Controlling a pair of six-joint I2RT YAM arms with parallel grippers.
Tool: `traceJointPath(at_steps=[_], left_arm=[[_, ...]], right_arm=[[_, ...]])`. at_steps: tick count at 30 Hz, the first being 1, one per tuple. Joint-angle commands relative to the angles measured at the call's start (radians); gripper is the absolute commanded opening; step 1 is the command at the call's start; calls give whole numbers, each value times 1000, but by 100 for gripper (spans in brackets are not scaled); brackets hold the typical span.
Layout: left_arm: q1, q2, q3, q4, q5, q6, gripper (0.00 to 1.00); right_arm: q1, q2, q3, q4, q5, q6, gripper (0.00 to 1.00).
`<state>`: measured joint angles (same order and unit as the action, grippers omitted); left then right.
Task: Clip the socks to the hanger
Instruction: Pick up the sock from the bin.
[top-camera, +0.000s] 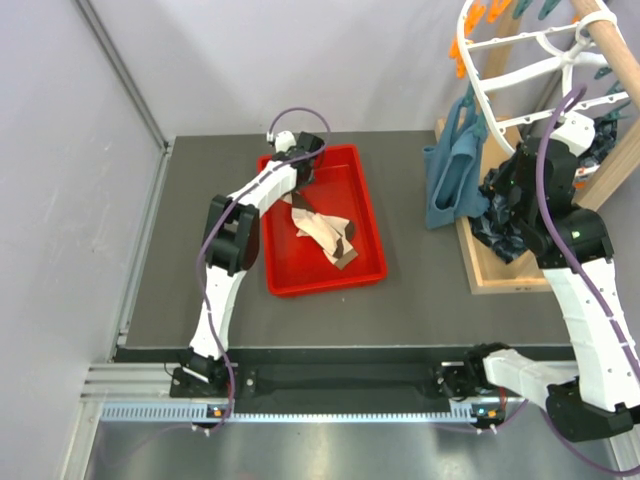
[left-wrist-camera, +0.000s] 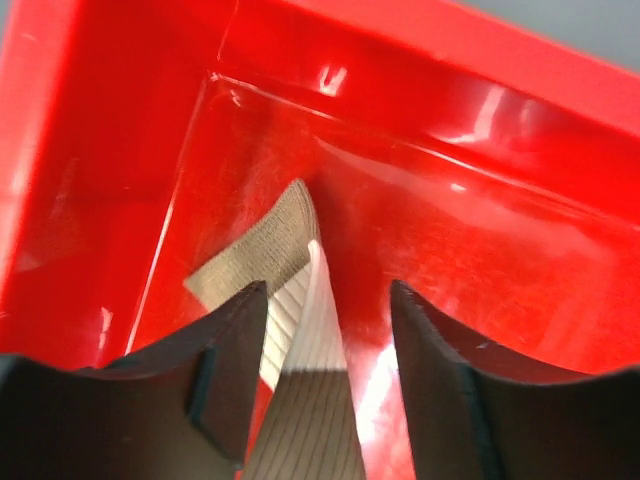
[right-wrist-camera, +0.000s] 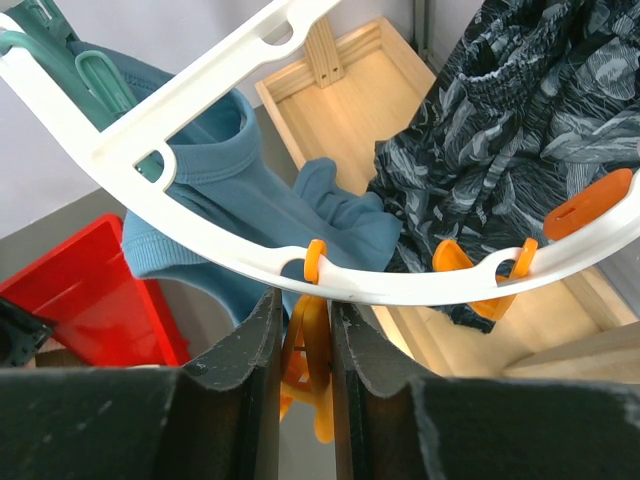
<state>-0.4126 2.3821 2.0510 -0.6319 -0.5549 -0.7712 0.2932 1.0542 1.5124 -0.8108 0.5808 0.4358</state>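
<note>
The sock's edge should stay free for the orange peg to clip, so my left gripper next needs to grab the cream sock just behind its ribbed brown edge (left-wrist-camera: 315, 313).
The socks (top-camera: 325, 232), cream with dark brown patches, lie in a heap in a red tray (top-camera: 330, 283). My left gripper (top-camera: 308, 170) is down in the tray's back part. In the left wrist view it (left-wrist-camera: 328, 300) is open, with a ribbed cream sock cuff (left-wrist-camera: 300, 330) standing between the fingers, close to the left finger (left-wrist-camera: 230, 360). The white round hanger (top-camera: 500, 60) hangs at the upper right. My right gripper (right-wrist-camera: 305, 310) is raised just under the hanger's rim (right-wrist-camera: 400, 285) and is shut on an orange peg (right-wrist-camera: 312, 345) hanging from it.
A teal-blue cloth (right-wrist-camera: 250, 210) and a dark navy patterned fabric (right-wrist-camera: 520, 130) hang from the hanger beside my right gripper. A wooden frame base (top-camera: 505, 280) and a slanted wooden pole (top-camera: 610, 40) stand at the right. More orange pegs (right-wrist-camera: 590, 200) ring the rim.
</note>
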Motion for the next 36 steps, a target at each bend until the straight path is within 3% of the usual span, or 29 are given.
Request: traceJointPath(at_steps=[1, 6, 7, 11, 18, 22, 23, 26, 31, 36], left_arm=[[17, 35, 41, 29, 24, -13, 56], [23, 49, 37, 61, 42, 9, 38], [24, 48, 41, 58, 47, 18, 25], [24, -1, 25, 61, 58, 45, 0], [-2, -332, -175, 216, 228, 193, 0], [-14, -558, -450, 452, 470, 219, 0], [-29, -634, -491, 527, 590, 220, 0], [-106, -774, -656, 721, 714, 269, 0], [-297, -949, -888, 969, 716, 396, 0], [-509, -982, -910, 1066, 670, 527, 0]], right_arm=[[1, -10, -14, -51, -59, -39, 0], [1, -11, -11, -53, -58, -40, 0], [1, -11, -11, -53, -58, -40, 0], [0, -11, -12, -54, -58, -40, 0], [1, -11, -24, -56, -70, -43, 0], [1, -8, -20, -63, -76, -31, 0], [1, -3, -12, -70, -76, -19, 0], [1, 7, 5, -87, -84, 9, 0], [3, 12, 40, -113, -111, 34, 0], [1, 23, 63, -131, -140, 64, 0]])
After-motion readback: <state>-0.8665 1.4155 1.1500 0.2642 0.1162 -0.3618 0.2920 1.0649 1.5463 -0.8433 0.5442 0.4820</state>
